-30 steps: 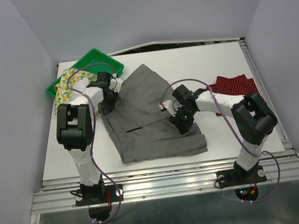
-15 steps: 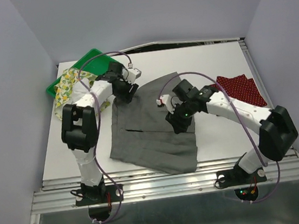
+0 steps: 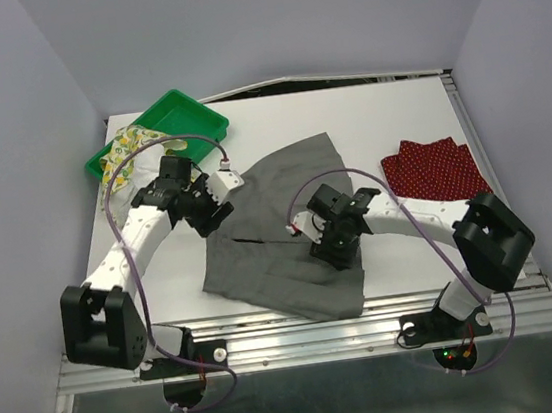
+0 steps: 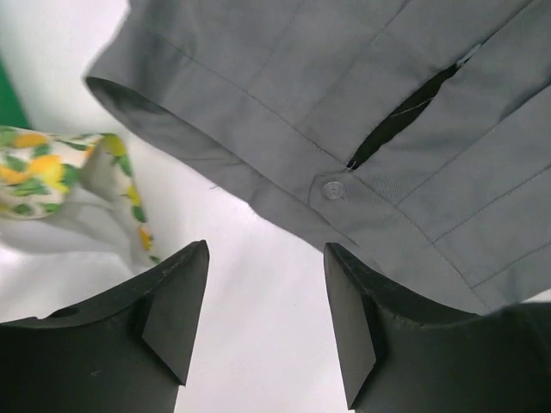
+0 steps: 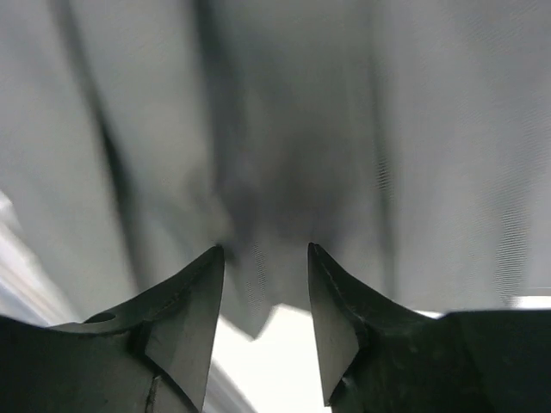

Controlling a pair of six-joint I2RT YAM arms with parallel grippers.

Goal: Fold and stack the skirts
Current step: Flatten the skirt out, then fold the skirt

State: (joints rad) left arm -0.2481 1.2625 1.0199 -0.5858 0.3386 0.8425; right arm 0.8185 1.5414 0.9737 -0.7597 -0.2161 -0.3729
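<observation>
I will next grab the grey skirt (image 3: 278, 221) with my left gripper by the edge of its buttoned waistband, opposite my right gripper, to fold the skirt over.
The grey skirt (image 3: 278, 221) lies rumpled in the middle of the table, its buttoned waistband (image 4: 331, 189) showing in the left wrist view. My left gripper (image 3: 216, 212) (image 4: 267, 258) hovers at the skirt's left edge, open, with only bare table between its fingers. My right gripper (image 3: 330, 250) (image 5: 265, 254) sits over the skirt's near right part, open, with a corner of grey cloth (image 5: 258, 292) just beyond its tips. The dark red dotted skirt (image 3: 433, 169) lies at the right. The lemon-print skirt (image 3: 126, 152) (image 4: 52, 172) spills out of the tray.
A green plastic tray (image 3: 184, 112) stands at the back left corner with the lemon-print cloth hanging over its near side. The table's metal rail (image 3: 310, 318) runs along the near edge, by the arm bases.
The grey skirt was turned clockwise on the table. My left gripper let go of it and drew back to its left edge. My right gripper opened and moved slightly nearer.
</observation>
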